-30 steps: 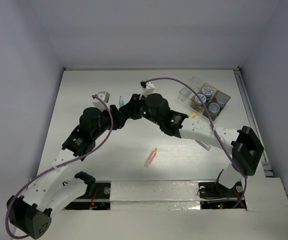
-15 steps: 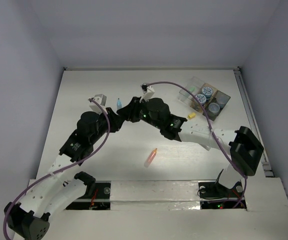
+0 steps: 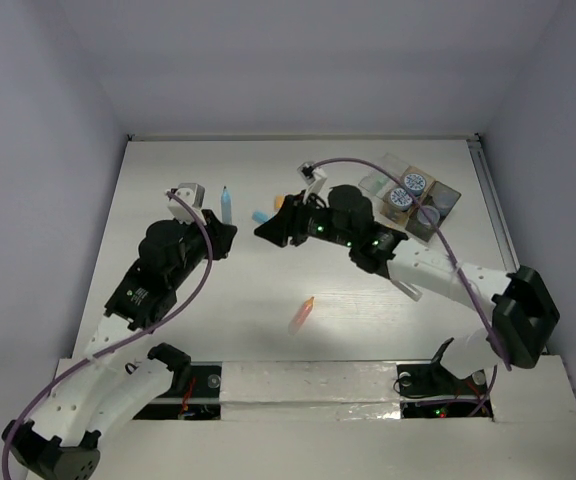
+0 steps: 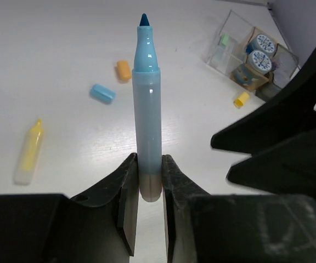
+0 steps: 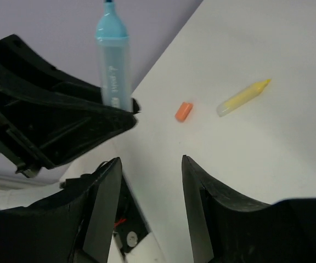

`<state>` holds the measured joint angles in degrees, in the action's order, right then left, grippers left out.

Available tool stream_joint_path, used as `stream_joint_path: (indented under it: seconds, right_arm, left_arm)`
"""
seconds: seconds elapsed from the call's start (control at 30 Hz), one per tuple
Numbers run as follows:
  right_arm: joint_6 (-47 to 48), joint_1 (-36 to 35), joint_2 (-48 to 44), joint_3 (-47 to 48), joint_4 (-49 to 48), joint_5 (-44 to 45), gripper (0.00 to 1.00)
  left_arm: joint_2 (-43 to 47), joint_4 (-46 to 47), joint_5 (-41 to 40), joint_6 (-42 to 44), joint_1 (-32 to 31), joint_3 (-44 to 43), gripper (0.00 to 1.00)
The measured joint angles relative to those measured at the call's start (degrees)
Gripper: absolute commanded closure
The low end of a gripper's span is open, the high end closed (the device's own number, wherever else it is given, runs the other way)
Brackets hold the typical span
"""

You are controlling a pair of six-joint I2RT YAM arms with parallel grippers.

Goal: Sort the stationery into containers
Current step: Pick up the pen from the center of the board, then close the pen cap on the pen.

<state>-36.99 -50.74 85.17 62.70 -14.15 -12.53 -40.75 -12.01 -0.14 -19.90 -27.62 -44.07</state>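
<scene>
The small blue cap has to go over the tip of the light-blue marker. I should next grab the cap by its sides with my right gripper, so its open end stays free.
My left gripper [image 4: 148, 164] is shut on the base of an uncapped light-blue marker [image 4: 147, 104], which stands up from the jaws; both show in the top view, gripper [image 3: 223, 232] and marker [image 3: 226, 205]. My right gripper [image 5: 150, 161] is open and empty, held just right of the left one [image 3: 266, 230]. A blue cap [image 4: 102, 93] and an orange cap [image 4: 124, 70] lie on the table beyond them. A pink-orange marker [image 3: 301, 315] lies nearer the front. The clear box [image 3: 380, 186] and the dark tray [image 3: 451, 193] hold round jars [image 3: 414, 183] at the back right.
A yellow cap [image 4: 241, 99] lies beside the clear box [image 4: 224, 52]. The right arm's forearm [image 3: 428, 275] stretches across the right half of the table. Walls close in the left, back and right sides. The arm bases stand at the front edge.
The two grippers have drawn apart: the left moved left with the blue marker, the right arm swung right. The blue and orange caps now show between them.
</scene>
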Motion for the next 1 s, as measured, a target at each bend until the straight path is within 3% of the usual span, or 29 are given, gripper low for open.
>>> stream_joint_path:
  seconds: [0.13,0.27,0.47,0.73,0.83,1.0]
  right_arm:
    - [6.27,6.08,-2.95,1.03,5.07,-4.50,0.47]
    - [13.62,9.49,0.68,5.70,9.73,-7.69,0.50]
    - [26.03,10.54,14.91,16.11,17.81,-12.66,0.50]
    - [34.34,10.54,33.90,33.90,25.75,-11.54,0.42]
    - [36.61,10.54,39.78,40.65,28.63,-9.07,0.36]
    - [39.91,10.56,47.58,50.82,33.79,-5.05,0.35]
  left_arm:
    - [0.63,2.12,4.92,3.26,0.00,-0.85,1.00]
    - [2.27,3.69,14.19,5.44,0.00,-0.83,1.00]
    - [6.82,8.17,23.34,5.97,0.50,1.03,1.00]
    - [9.51,17.14,36.76,1.92,9.07,3.45,1.00]
    - [9.16,17.42,38.01,1.36,9.25,3.65,1.00]
    - [9.94,17.40,37.86,1.36,9.35,3.67,1.00]
